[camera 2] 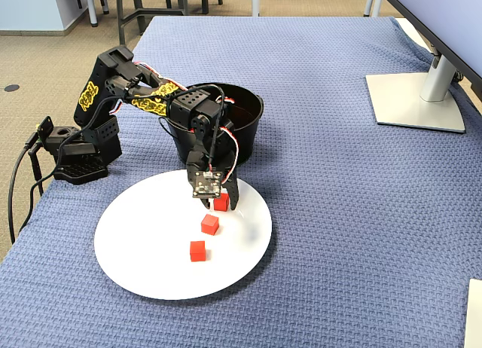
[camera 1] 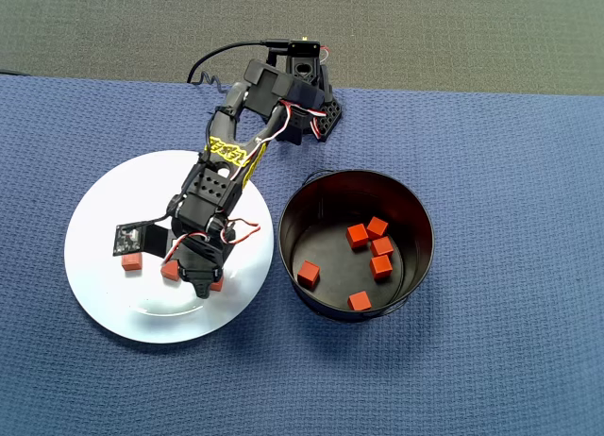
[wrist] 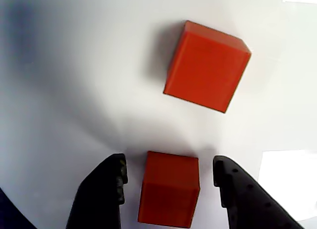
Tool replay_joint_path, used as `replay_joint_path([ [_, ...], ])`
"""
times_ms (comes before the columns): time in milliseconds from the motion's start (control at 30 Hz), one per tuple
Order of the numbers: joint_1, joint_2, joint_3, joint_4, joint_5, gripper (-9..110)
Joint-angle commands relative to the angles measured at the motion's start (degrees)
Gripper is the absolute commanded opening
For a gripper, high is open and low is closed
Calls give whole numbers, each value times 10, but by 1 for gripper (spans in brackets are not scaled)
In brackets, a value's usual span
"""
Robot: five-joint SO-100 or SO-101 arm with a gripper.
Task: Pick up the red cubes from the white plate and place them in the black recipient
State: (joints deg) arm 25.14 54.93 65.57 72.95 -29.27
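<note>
The gripper takes the red cube between its black fingers by the cube's opposite sides next, to place it in the black recipient.
The white plate (camera 1: 104,219) lies left of the black recipient (camera 1: 415,205) in the overhead view. Three red cubes rest on the plate. My gripper (wrist: 169,167) hangs low over the plate, open, with one red cube (wrist: 168,194) between its black fingers (wrist: 106,192) and a gap on each side. A second cube (wrist: 207,65) sits just beyond it. In the fixed view the flanked cube (camera 2: 221,203), the second (camera 2: 210,224) and a third (camera 2: 197,250) form a line. Several red cubes (camera 1: 368,236) lie inside the recipient. From overhead, the gripper (camera 1: 206,285) partly hides the flanked cube (camera 1: 218,285).
A blue woven cloth (camera 2: 339,235) covers the table. The arm's base (camera 2: 75,163) stands at the table's left edge in the fixed view, to the left of the recipient (camera 2: 252,111). A monitor foot (camera 2: 414,99) sits at the far right.
</note>
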Motion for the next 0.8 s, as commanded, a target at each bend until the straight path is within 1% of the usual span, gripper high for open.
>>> replay_joint_path([
  [0, -6, 62, 7, -12, 18, 13],
  [433, -14, 95, 54, -38, 31, 10],
  [567, -14, 94, 69, -58, 32, 7],
  [667, -14, 94, 72, -61, 34, 0],
  [767, -11, 98, 71, -62, 37, 0],
])
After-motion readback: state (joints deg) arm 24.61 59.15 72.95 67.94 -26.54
